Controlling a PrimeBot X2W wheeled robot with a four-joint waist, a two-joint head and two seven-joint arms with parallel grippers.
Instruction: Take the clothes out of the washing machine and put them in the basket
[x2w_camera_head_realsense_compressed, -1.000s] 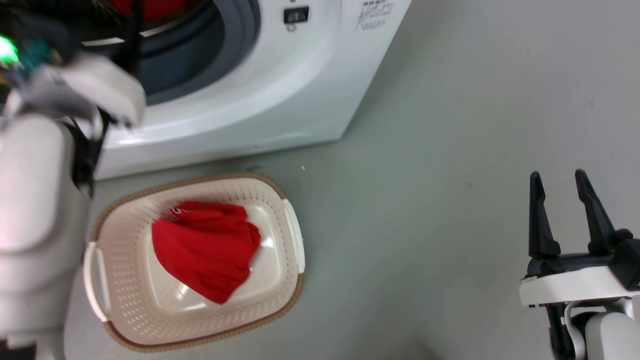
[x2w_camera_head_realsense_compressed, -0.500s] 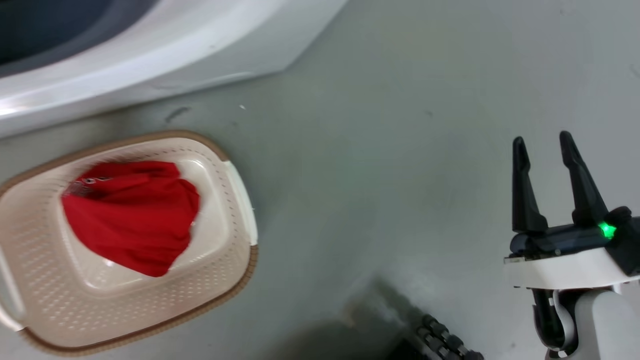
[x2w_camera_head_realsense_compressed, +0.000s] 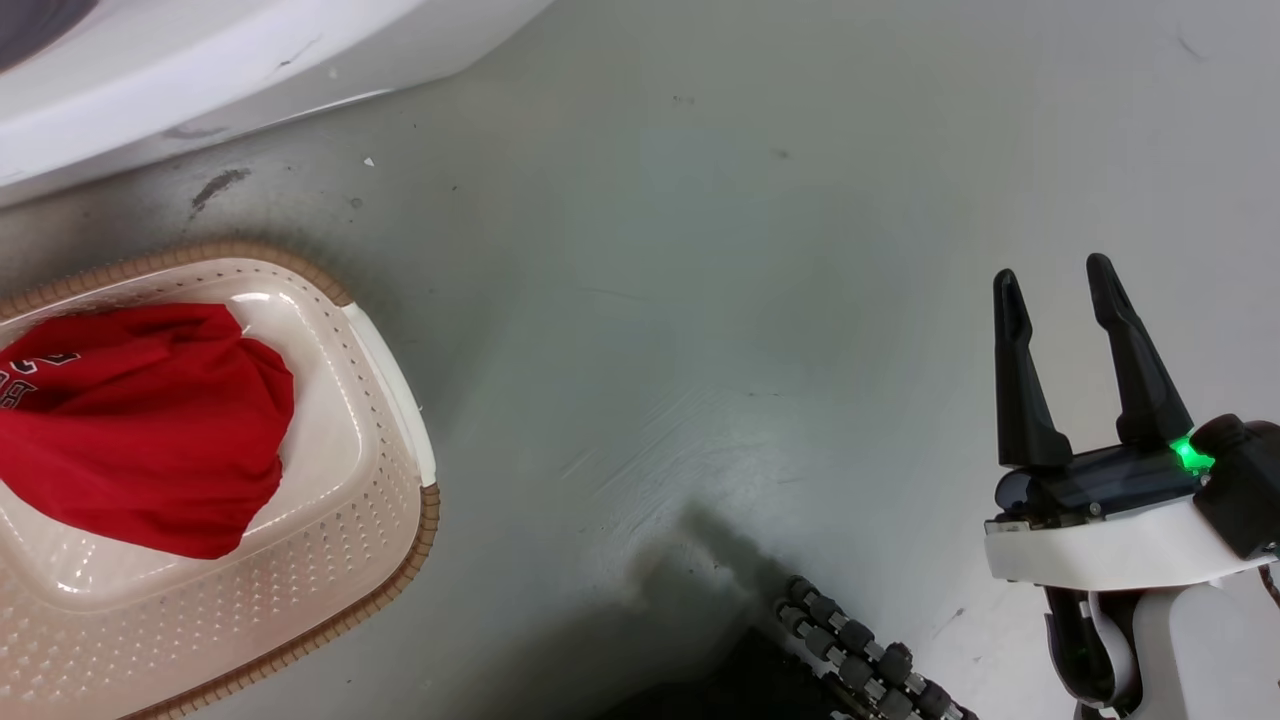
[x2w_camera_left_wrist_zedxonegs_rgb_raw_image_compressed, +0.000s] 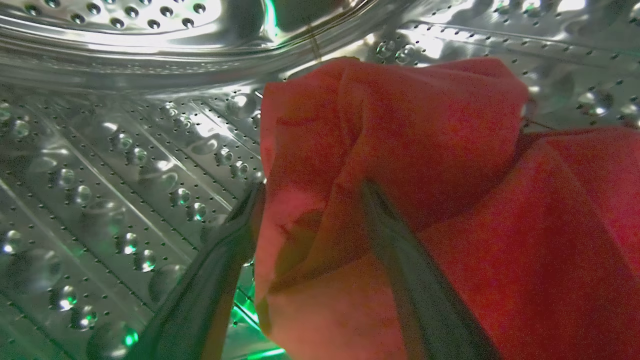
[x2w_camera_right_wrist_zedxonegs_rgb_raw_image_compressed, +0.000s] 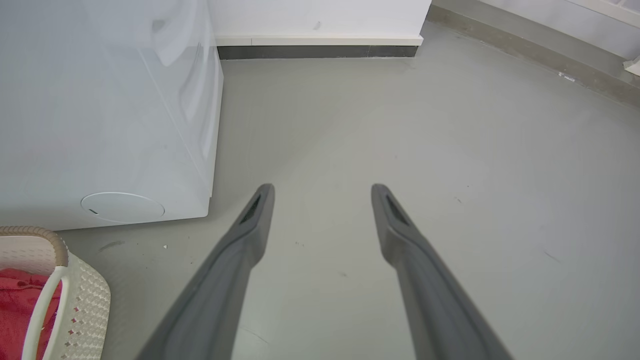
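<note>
My left gripper needs to grab the red garment next by its raised fold (x2w_camera_left_wrist_zedxonegs_rgb_raw_image_compressed: 315, 204), because the rest of the cloth (x2w_camera_left_wrist_zedxonegs_rgb_raw_image_compressed: 540, 240) hangs slack against the steel drum.
Inside the washing machine's perforated steel drum (x2w_camera_left_wrist_zedxonegs_rgb_raw_image_compressed: 125, 150) lies a red garment (x2w_camera_left_wrist_zedxonegs_rgb_raw_image_compressed: 425, 125), bunched up. My left gripper (x2w_camera_left_wrist_zedxonegs_rgb_raw_image_compressed: 312, 187) is open around a raised fold of it, one finger on each side, and the right finger lies against the cloth. In the head view the basket (x2w_camera_head_realsense_compressed: 400, 360) stands on the floor at the left below the washing machine (x2w_camera_head_realsense_compressed: 200, 60), with another red garment (x2w_camera_head_realsense_compressed: 140, 420) in it. My right gripper (x2w_camera_head_realsense_compressed: 1055, 290) hangs open and empty over bare floor at the lower right. The right wrist view shows that gripper (x2w_camera_right_wrist_zedxonegs_rgb_raw_image_compressed: 322, 192), the washing machine (x2w_camera_right_wrist_zedxonegs_rgb_raw_image_compressed: 100, 125) and the basket (x2w_camera_right_wrist_zedxonegs_rgb_raw_image_compressed: 85, 300).
Grey floor stretches between the basket and my right gripper. A dark ribbed part of my base (x2w_camera_head_realsense_compressed: 860, 650) pokes in at the bottom edge. A white cabinet with a dark plinth (x2w_camera_right_wrist_zedxonegs_rgb_raw_image_compressed: 320, 50) stands behind the machine.
The head camera has swung, so the basket and machine have slid left and up in the picture and my left arm has left it. The right gripper stays open.
</note>
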